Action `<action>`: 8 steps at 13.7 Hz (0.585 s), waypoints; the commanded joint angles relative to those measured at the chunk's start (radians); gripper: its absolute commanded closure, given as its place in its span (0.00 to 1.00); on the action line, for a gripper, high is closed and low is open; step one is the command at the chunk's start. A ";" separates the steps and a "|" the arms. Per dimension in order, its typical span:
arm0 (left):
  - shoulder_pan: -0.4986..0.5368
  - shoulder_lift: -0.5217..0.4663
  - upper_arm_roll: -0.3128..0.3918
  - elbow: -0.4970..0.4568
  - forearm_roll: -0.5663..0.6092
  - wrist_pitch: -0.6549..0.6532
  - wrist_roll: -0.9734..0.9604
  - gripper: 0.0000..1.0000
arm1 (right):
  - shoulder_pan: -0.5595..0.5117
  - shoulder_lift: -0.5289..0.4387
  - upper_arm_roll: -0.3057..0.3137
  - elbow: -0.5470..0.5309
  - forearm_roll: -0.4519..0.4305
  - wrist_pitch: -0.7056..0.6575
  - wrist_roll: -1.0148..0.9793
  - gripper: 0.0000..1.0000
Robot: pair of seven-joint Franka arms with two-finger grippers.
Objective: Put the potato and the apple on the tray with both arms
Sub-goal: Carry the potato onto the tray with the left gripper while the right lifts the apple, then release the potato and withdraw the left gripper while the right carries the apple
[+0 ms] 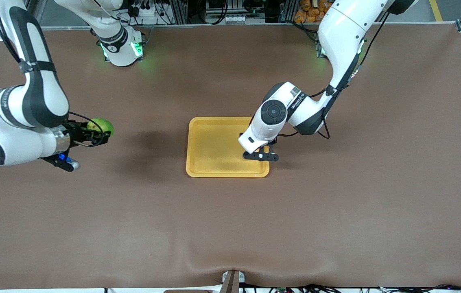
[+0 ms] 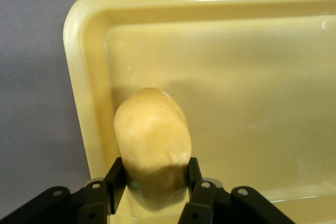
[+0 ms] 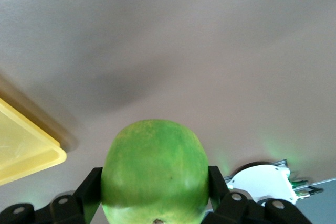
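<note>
The potato is low inside the tray's rim in the left wrist view and would stay there, so my left gripper should open.
The yellow-orange tray (image 1: 214,171) lies at the table's middle. My left gripper (image 1: 261,156) is low over the tray's corner toward the left arm's end, shut on the potato (image 2: 152,135). The potato is hidden under the wrist in the front view. In the left wrist view the fingers (image 2: 116,174) press its sides just inside the tray's rim (image 2: 236,1). My right gripper (image 1: 99,134) is shut on the green apple (image 1: 101,125) above the bare table toward the right arm's end. In the right wrist view the apple (image 3: 155,171) fills the jaws, with the tray's corner (image 3: 26,153) farther off.
The brown table mat (image 1: 336,211) spreads around the tray. The right arm's base (image 1: 122,49) and the left arm's base (image 1: 322,51) stand along the edge farthest from the front camera. The right arm's base also shows in the right wrist view (image 3: 262,179).
</note>
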 commanded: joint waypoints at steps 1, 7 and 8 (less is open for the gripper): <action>-0.004 0.016 0.002 0.019 0.020 -0.009 -0.021 0.61 | -0.016 -0.009 0.052 -0.003 0.020 0.017 0.075 1.00; 0.007 0.005 0.002 0.022 0.020 -0.010 -0.020 0.00 | -0.012 0.000 0.155 -0.049 0.026 0.135 0.244 1.00; 0.010 -0.001 0.003 0.027 0.020 -0.013 -0.020 0.00 | -0.010 0.000 0.179 -0.072 0.027 0.170 0.279 1.00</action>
